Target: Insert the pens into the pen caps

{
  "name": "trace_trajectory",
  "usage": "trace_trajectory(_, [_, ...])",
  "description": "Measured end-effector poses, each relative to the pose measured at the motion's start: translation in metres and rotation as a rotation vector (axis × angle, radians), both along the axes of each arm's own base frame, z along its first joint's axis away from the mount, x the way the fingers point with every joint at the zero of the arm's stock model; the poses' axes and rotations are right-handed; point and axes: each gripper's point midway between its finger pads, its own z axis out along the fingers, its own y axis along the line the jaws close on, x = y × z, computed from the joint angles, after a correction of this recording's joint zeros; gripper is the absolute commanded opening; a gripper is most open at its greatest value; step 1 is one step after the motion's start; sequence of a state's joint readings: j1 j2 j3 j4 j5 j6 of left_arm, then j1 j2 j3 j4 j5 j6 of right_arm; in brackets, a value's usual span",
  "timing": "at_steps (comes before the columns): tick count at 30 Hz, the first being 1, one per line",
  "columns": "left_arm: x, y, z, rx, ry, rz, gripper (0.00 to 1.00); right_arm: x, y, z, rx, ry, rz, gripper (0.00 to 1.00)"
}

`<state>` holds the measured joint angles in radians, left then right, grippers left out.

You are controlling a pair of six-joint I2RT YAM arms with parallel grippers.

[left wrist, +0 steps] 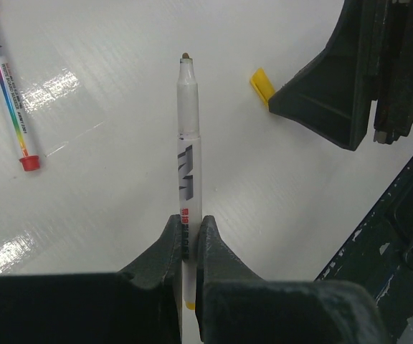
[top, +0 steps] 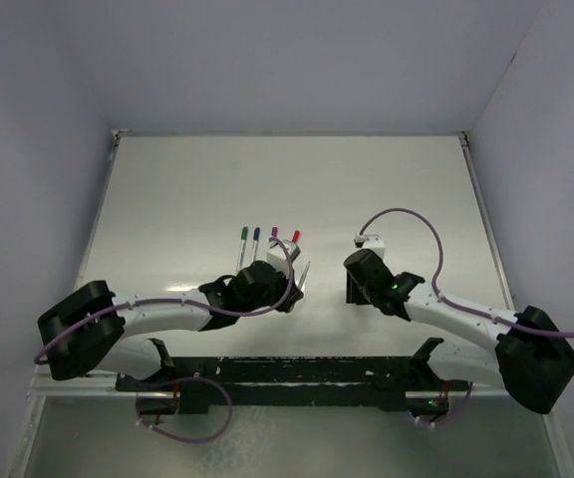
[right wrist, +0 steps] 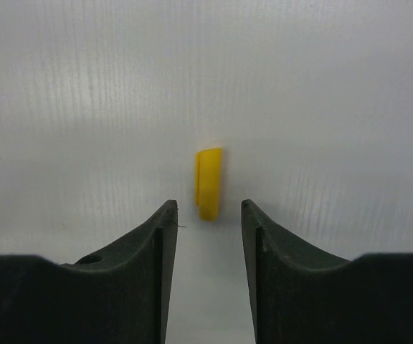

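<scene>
My right gripper should next grab the yellow pen cap across its long sides, so its open end stays free for inserting the pen.
My left gripper is shut on a white pen near its tail, the bare brownish tip pointing away from me. A small yellow pen cap lies on the white table just beyond the fingertips of my right gripper, in line with the gap. That gripper is open with nothing between its fingers. In the left wrist view the yellow cap rests right of the pen's tip, beside the right gripper's dark finger. From above, the left gripper and the right gripper face each other mid-table.
Several capped pens lie side by side behind the left gripper: green, blue, magenta and red. The red-capped pen shows left of the held pen. A black frame runs along the near edge.
</scene>
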<state>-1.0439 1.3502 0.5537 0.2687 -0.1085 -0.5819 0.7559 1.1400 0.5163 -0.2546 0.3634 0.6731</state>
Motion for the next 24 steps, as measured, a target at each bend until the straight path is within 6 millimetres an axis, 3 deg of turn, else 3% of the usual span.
trace_trajectory(13, [-0.004, -0.002, -0.008, 0.014, 0.023, -0.023, 0.00, 0.014, 0.006, -0.010, 0.000, 0.035, 0.012, 0.39])
trace_trajectory(24, [-0.005, -0.003, -0.008, 0.011, 0.024, -0.027, 0.00, 0.010, 0.006, -0.017, -0.009, 0.069, 0.021, 0.33])
